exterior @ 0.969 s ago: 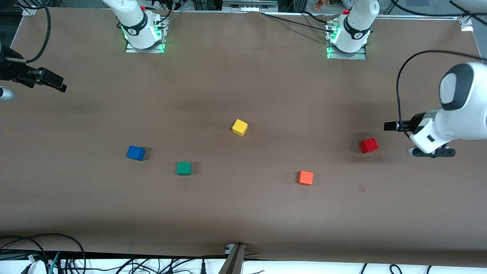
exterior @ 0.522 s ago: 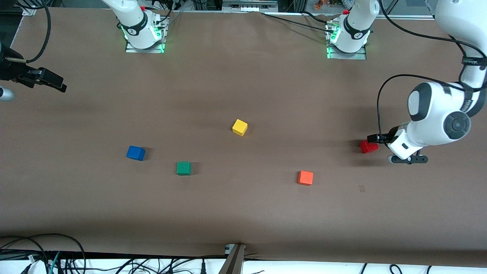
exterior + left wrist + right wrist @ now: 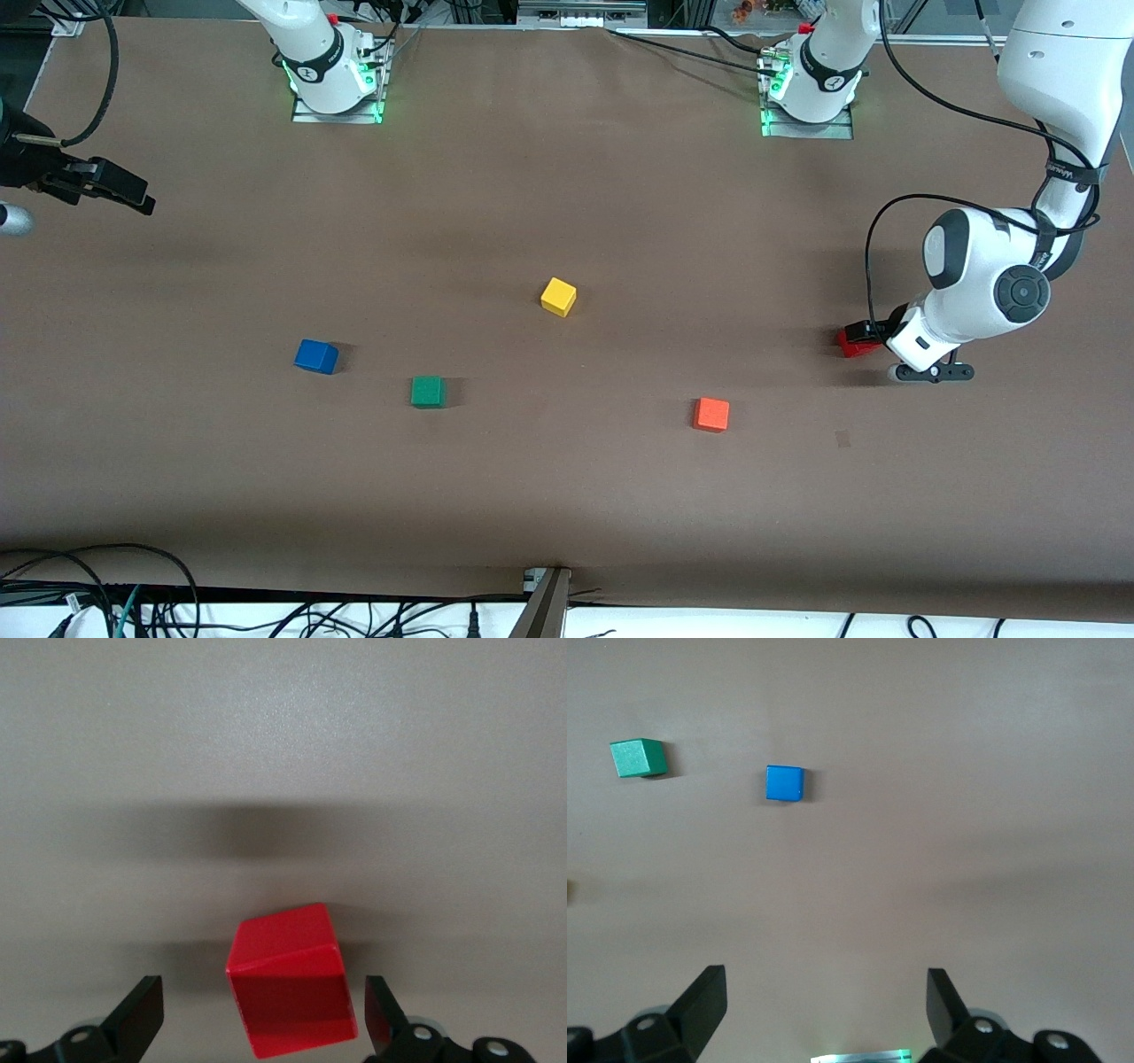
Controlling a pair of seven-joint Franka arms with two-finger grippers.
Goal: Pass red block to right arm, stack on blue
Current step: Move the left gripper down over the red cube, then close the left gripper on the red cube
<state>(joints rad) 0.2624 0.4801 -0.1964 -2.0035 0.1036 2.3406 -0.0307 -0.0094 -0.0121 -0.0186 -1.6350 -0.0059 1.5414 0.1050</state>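
Observation:
My left gripper should close on the red block now, because the block's sides are between its black fingers and closing now would catch the block.
The red block [image 3: 850, 344] sits on the brown table toward the left arm's end. My left gripper [image 3: 868, 335] is down at it, open. In the left wrist view the red block [image 3: 291, 992] lies between the two black fingertips [image 3: 142, 1014] with a gap on each side, turned a little askew. The blue cube [image 3: 315, 356] sits toward the right arm's end and also shows in the right wrist view [image 3: 784, 783]. My right gripper [image 3: 124, 190] waits, open and empty, above the table's edge at the right arm's end; it also shows in its own wrist view [image 3: 827, 992].
A green cube [image 3: 427, 391] lies beside the blue cube, nearer the front camera, and also shows in the right wrist view [image 3: 637, 757]. A yellow cube [image 3: 558, 296] sits mid-table. An orange cube [image 3: 711, 414] lies nearer the front camera than the red block.
My left arm has swung in from the table's end and brought its open gripper around the red block. The right arm and all cubes have not moved.

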